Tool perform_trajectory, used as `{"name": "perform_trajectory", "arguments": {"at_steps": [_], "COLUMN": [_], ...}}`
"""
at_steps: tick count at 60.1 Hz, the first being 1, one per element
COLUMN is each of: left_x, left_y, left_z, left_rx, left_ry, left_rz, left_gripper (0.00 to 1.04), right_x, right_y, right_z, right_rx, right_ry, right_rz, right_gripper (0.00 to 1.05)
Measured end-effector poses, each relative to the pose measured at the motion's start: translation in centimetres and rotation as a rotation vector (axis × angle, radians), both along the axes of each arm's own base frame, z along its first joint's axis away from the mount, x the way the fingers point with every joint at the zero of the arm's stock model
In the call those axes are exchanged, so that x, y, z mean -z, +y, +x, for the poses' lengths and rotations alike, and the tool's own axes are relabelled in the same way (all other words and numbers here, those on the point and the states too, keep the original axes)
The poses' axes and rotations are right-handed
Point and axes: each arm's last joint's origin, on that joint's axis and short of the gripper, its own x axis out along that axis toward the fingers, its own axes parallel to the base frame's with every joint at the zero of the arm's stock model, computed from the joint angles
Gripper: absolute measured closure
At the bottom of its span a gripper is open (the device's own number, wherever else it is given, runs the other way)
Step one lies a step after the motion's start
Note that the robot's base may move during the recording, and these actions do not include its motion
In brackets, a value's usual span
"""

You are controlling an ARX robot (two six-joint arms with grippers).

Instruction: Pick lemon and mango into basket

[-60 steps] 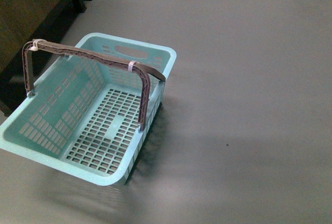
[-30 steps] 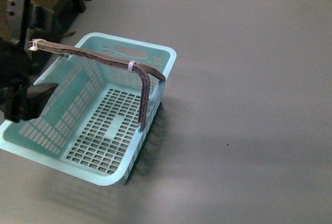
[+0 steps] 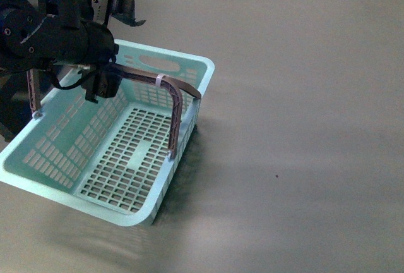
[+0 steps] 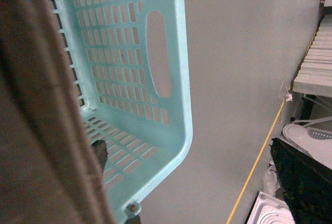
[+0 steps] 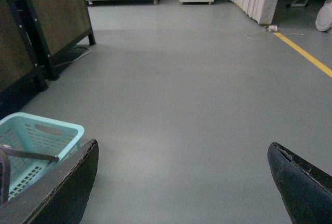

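The basket's body is far wider than my open fingers, so my left gripper should grab its narrow brown handle next.
The light aqua basket (image 3: 129, 159) stands empty on the grey floor, its brown handle (image 3: 170, 93) arched across it. My left gripper (image 3: 117, 45) is open above the basket's far left part, close to the handle. In the left wrist view the handle (image 4: 36, 110) fills the near side, one dark fingertip (image 4: 99, 154) shows over the basket's end wall (image 4: 155, 53) with its oval cut-out. My right gripper (image 5: 184, 182) is open over bare floor, with the basket (image 5: 36, 136) off to its side. The lemon and the mango are out of view.
Dark wooden furniture (image 5: 46, 22) stands beyond the basket. A yellow floor line (image 5: 306, 53) runs along one side, also seen as the yellow line (image 4: 259, 156). White plastic pieces (image 4: 270, 211) lie past it. Grey floor (image 3: 303, 127) spreads right of the basket.
My left arm came in from the left edge of the front view and moved up over the basket's far left corner. The basket stays about where it was.
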Motion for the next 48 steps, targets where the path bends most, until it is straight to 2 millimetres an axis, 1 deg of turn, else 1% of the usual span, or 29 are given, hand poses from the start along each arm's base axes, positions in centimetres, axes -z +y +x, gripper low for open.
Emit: {"name": "perform_trajectory", "arguments": {"at_steps": [6,10,11,13,20,30,37,42,43,45,46,47,48], "left_x": [0.2,0.7,0.8,1.0,1.4,1.1,0.3,-1.2,-1.9,-2.7,-3.6,-4.1,-5.1], "left_y": [-0.2,-0.2,-0.2,-0.2,-0.1,-0.1,0.2,0.5,0.7,0.8,0.9,1.0,1.2], "left_z": [0.2,0.2,0.2,0.2,0.3,0.4,-0.9,-2.7,-3.3,-3.9,-4.5,-4.8,-5.4], "left_rx": [-0.004,-0.012,-0.013,-0.024,-0.051,-0.060,-0.064,-0.075,-0.079,-0.083,-0.086,-0.088,-0.090], "left_ry": [0.012,0.037,0.040,0.053,0.084,0.087,0.065,0.053,0.049,0.040,0.028,0.020,0.003], "left_rz": [0.000,0.003,0.004,0.009,0.004,0.010,0.000,-0.014,-0.020,-0.029,-0.037,-0.042,-0.049], "left_gripper": [0.36,0.50,0.52,0.59,0.74,0.75,0.75,0.75,0.75,0.75,0.75,0.75,0.75], "right_x": [0.0,0.0,0.0,0.0,0.0,0.0,0.0,0.0,0.0,0.0,0.0,0.0,0.0], "right_y": [0.0,0.0,0.0,0.0,0.0,0.0,0.0,0.0,0.0,0.0,0.0,0.0,0.0], "right_z": [0.0,0.0,0.0,0.0,0.0,0.0,0.0,0.0,0.0,0.0,0.0,0.0,0.0], "right_rx": [0.000,0.000,0.000,0.000,0.000,0.000,0.000,0.000,0.000,0.000,0.000,0.000,0.000], "right_ry": [0.000,0.000,0.000,0.000,0.000,0.000,0.000,0.000,0.000,0.000,0.000,0.000,0.000], "right_rz": [0.000,0.000,0.000,0.000,0.000,0.000,0.000,0.000,0.000,0.000,0.000,0.000,0.000], "right_gripper": [0.09,0.09,0.09,0.09,0.09,0.09,0.09,0.09,0.09,0.09,0.09,0.09,0.09]}}
